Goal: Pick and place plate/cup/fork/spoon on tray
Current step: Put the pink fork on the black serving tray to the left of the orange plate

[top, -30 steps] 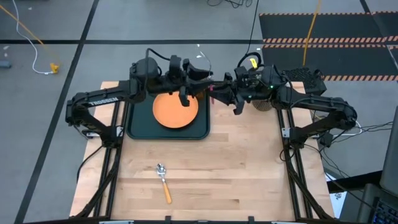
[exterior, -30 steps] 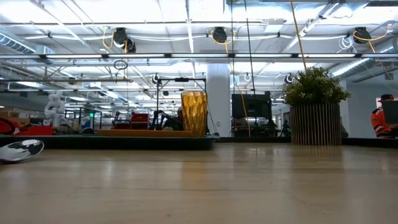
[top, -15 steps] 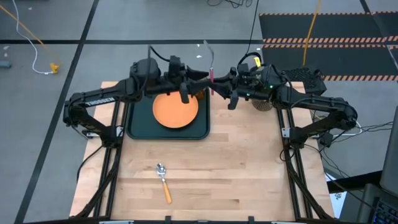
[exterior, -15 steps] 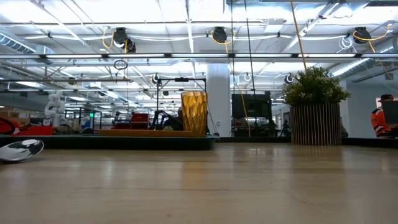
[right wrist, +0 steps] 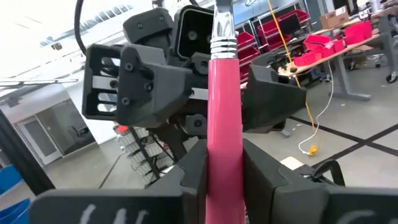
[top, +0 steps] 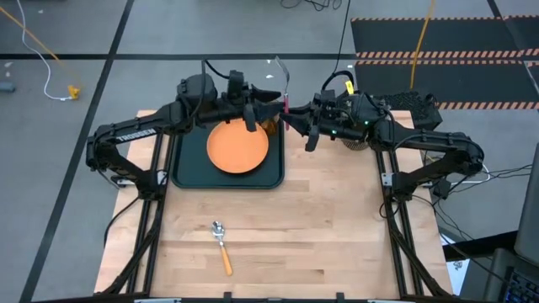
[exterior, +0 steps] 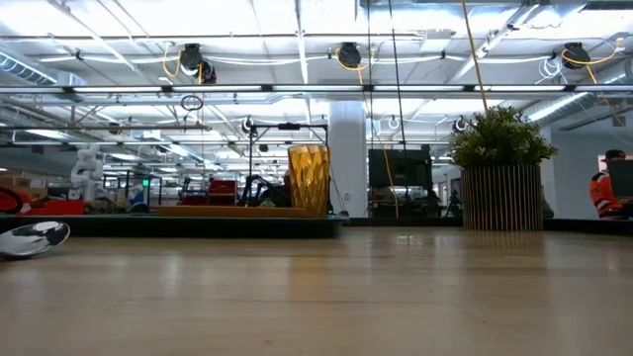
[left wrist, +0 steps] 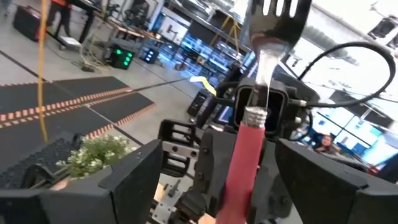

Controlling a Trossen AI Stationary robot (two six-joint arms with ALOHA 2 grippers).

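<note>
The left gripper grabs the fork by the neck end of its red-pink handle point(top: 286, 99) next, to lay the fork on the dark tray point(top: 185, 175).
The fork point(top: 285, 93), with silver tines and a red-pink handle, stands upright in the air over the tray's far right corner, and my right gripper point(right wrist: 222, 167) is shut on it. My left gripper point(left wrist: 217, 158) faces it, open, with one finger on either side of the handle point(left wrist: 244, 158) and clear of it. The orange plate point(top: 237, 147) lies flat in the dark tray point(top: 185, 175). The amber cup point(exterior: 309, 178) stands on the tray, mostly hidden under the grippers in the high view. The spoon point(top: 221, 247) lies on the table near the front edge. My right gripper pinches the lower part of the fork's red-pink handle point(right wrist: 222, 134) between its two fingers point(right wrist: 194, 168). The fingers come roughly level from the table's right and lie across the handle. The fork stands upright with its tines point(left wrist: 277, 12) on top, lifted clear of the tray.
A potted plant point(top: 354, 139) stands at the table's far edge, under my right arm. The wooden table point(top: 320, 227) lies bare between the tray and the spoon and to the right of them.
My left gripper has opened wider around the fork's handle, rolling a little at the wrist. My right gripper keeps its hold and its place, and the fork now stands more upright than before.
</note>
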